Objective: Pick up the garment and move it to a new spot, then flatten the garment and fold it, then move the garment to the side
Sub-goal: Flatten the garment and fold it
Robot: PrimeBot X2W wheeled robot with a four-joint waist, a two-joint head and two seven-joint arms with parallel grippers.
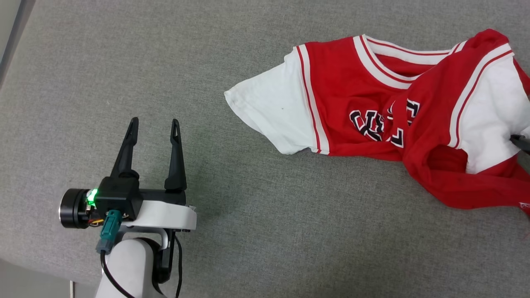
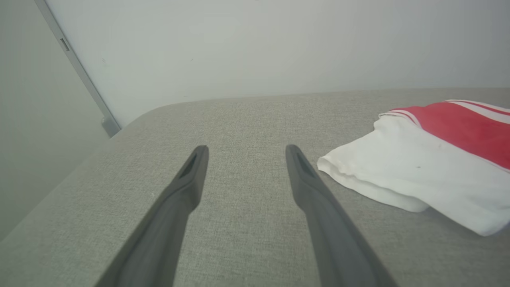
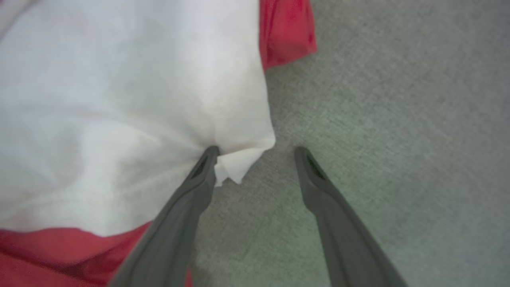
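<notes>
My right gripper grabs the tip of the white sleeve [image 1: 525, 132] [image 3: 239, 163] next, where a small corner pokes up while the rest lies slack.
The garment [image 1: 343, 82] lies crumpled at the upper right of the head view: red body, white sleeves, striped collar, black letters partly folded over. My left gripper [image 1: 155, 121] stands open over bare cloth at the lower left, well clear of the near white sleeve [image 2: 418, 175], which lies to the right of its fingers [image 2: 247, 147]. My right gripper [image 3: 257, 149] is open at the garment's other white sleeve [image 3: 119, 99]. Its left fingertip touches the sleeve's edge, and a small corner of the cloth pokes into the gap. One of its dark fingers [image 1: 521, 142] shows at the right edge.
Everything rests on a grey fabric-covered surface [image 1: 248, 207]. Its rounded edge runs along the lower left [image 1: 25, 265] and far side [image 2: 167, 105]. A pale wall [image 2: 279, 40] with a grey metal strip [image 2: 79, 71] stands beyond it.
</notes>
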